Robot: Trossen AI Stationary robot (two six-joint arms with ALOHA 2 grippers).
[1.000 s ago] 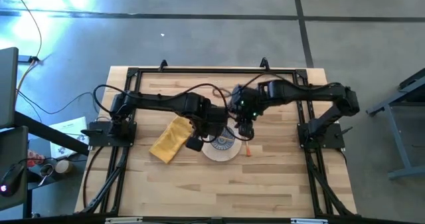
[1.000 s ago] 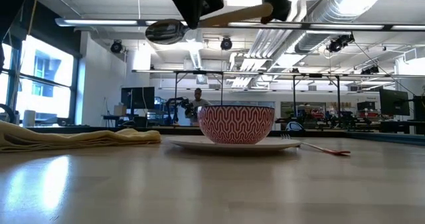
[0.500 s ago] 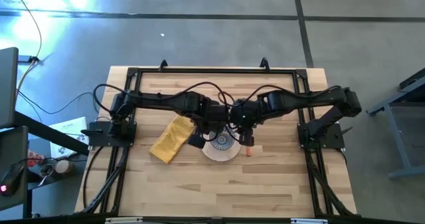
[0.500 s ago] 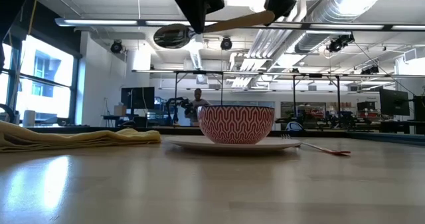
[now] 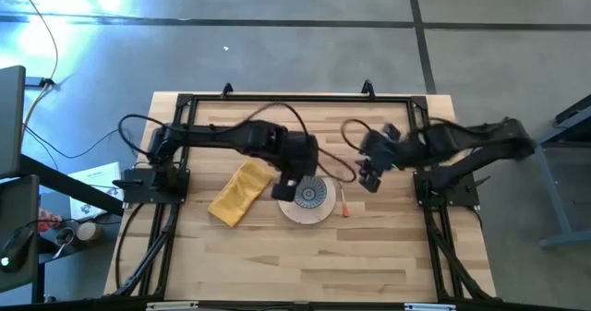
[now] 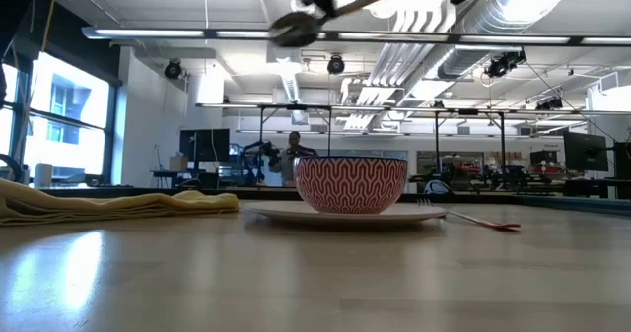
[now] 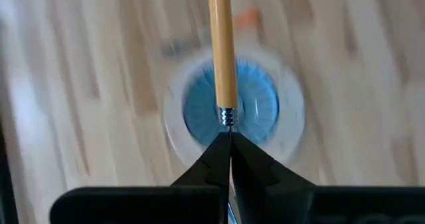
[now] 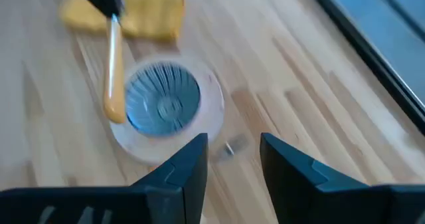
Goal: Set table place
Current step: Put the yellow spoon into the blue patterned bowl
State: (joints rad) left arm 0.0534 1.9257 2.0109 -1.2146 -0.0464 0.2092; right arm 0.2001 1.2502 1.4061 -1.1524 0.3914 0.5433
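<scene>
The right gripper grabs the spoon by its yellow handle (image 8: 113, 74) next, to take over the spoon.
A yellow-handled metal spoon (image 6: 340, 5) hangs high over the blue-patterned bowl (image 5: 313, 193), which sits on the cream plate (image 5: 297, 213). My left gripper (image 5: 294, 178) is shut on the spoon above the bowl. My right gripper (image 5: 370, 176) is open and empty, off to the plate's right. The orange-handled fork (image 5: 342, 201) lies on the table along the plate's right rim. The folded mustard napkin (image 5: 237, 193) lies flat to the plate's left. The bowl also shows in the low view (image 6: 350, 184), and the napkin too (image 6: 108, 206). My left gripper pinches the spoon's metal neck (image 7: 228, 120), just where it meets the yellow handle, between its two fingertips. The handle (image 7: 221, 44) sticks out sideways, across the fingers. The spoon is lifted clear above the bowl, tilted, its handle end higher than its bowl end (image 6: 293, 26).
The black rail frame (image 5: 295, 99) runs around the wooden table top (image 5: 305, 256). Bare wood lies between the plate and the table's near edge. Both arm bases stand at the table's left and right sides.
My right gripper has moved away from the spoon's handle end and drawn back toward the table's right edge. My left gripper keeps hold of the spoon, which has risen, shifted toward the right and tipped so that its handle end points higher.
</scene>
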